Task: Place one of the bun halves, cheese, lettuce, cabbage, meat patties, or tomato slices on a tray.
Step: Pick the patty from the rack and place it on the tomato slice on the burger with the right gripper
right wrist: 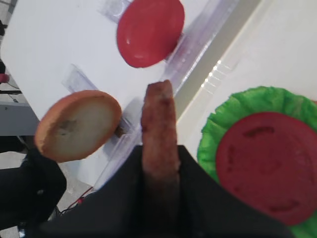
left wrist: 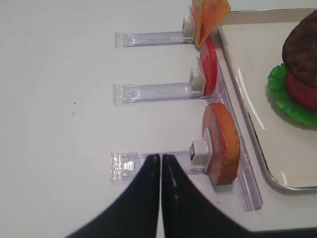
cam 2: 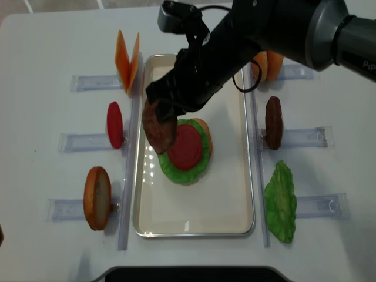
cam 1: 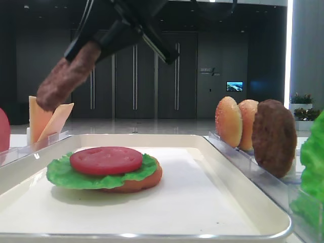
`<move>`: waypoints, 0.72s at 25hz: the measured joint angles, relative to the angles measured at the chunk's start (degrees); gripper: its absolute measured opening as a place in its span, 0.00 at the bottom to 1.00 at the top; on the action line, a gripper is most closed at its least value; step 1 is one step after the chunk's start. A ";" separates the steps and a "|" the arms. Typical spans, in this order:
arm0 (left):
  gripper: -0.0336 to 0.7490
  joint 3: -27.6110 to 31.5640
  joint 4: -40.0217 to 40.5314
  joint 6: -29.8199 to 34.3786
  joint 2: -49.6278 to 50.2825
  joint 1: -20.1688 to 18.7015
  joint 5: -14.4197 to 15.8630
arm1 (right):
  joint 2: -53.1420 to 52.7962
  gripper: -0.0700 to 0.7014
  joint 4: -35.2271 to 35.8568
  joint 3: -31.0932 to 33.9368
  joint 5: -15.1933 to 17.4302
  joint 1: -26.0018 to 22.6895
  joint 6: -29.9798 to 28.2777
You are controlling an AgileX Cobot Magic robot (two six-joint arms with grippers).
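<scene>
I should lower my right gripper about 6 cm and line the meat patty (cam 2: 158, 128) up with the red tomato slice (cam 2: 187, 147) before I open the gripper, because the patty hangs tilted beside the slice.
My right gripper (cam 2: 165, 110) is shut on a dark brown meat patty (cam 2: 158, 128), held tilted in the air over the left side of the cream tray (cam 2: 194, 218). In the right wrist view the patty (right wrist: 158, 119) sticks out edge-on between the black fingers. Just below and right of it, on the tray, sits a stack: bun half (cam 2: 204, 134), green lettuce (cam 2: 176, 171), red tomato slice (cam 2: 187, 147). My left gripper (left wrist: 161, 157) is shut and empty, over the table beside a rack holding a bun half (left wrist: 224, 144).
Clear racks flank the tray. On the left stand cheese slices (cam 2: 128, 53), a tomato slice (cam 2: 115, 124) and a bun half (cam 2: 97, 198). On the right stand seeded buns (cam 2: 267, 61), a second patty (cam 2: 273, 122) and lettuce (cam 2: 280, 202).
</scene>
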 joint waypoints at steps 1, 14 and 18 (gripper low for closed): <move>0.03 0.00 0.00 0.00 0.00 0.00 0.00 | 0.18 0.23 0.13 1.37 -1.03 -0.06 -0.75; 0.03 0.00 0.05 0.00 0.00 0.00 0.00 | 1.60 0.23 1.44 7.97 -7.59 -1.09 -3.12; 0.03 0.00 0.05 0.00 0.00 0.00 0.00 | 2.35 0.23 1.62 7.97 -7.66 -1.09 -3.12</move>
